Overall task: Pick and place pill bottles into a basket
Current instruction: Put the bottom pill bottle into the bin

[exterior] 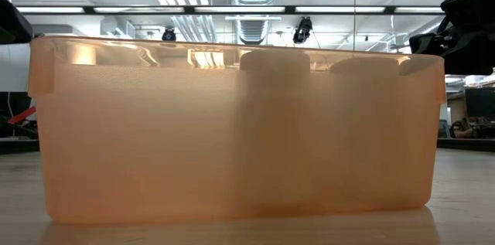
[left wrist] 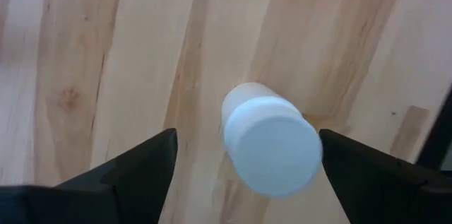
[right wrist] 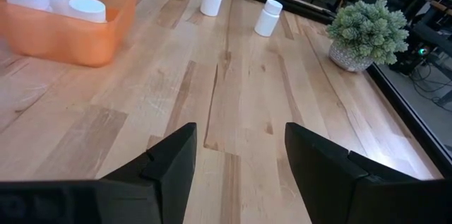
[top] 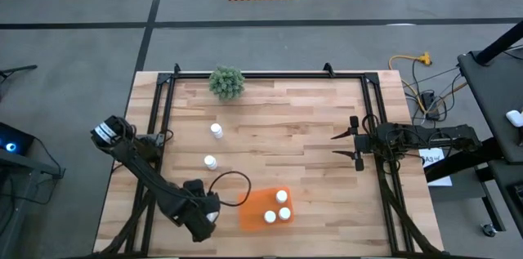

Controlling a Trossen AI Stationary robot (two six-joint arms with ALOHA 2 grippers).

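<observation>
My left gripper closes on the bottle next, since the white cap [top: 212, 216] [left wrist: 275, 155] sits between my fingers, level with them.
The orange basket [top: 255, 210] stands near the table's near edge and holds three white pill bottles [top: 282, 197]; it also shows in the right wrist view [right wrist: 70, 30]. Two more bottles [top: 216, 131] [top: 210, 162] stand upright on the wood to the basket's far left. My left gripper [left wrist: 244, 153] is open, pointing down just left of the basket, with another bottle [left wrist: 272, 146] standing upright on the table between its fingers, closer to one finger. My right gripper [right wrist: 240, 160] is open and empty at the table's right side [top: 359, 145]. My left gripper's fingers stand on either side of the bottle's cap [left wrist: 275, 150] from above, pointing down. One finger [left wrist: 353, 167] is right beside the cap; whether it touches, I cannot tell. The bottle stands on the table.
A small green plant [top: 226, 82] in a pot stands at the table's far edge. The low view is filled by the basket's wall [exterior: 155, 137]. Bare wood lies between the basket and my right gripper.
</observation>
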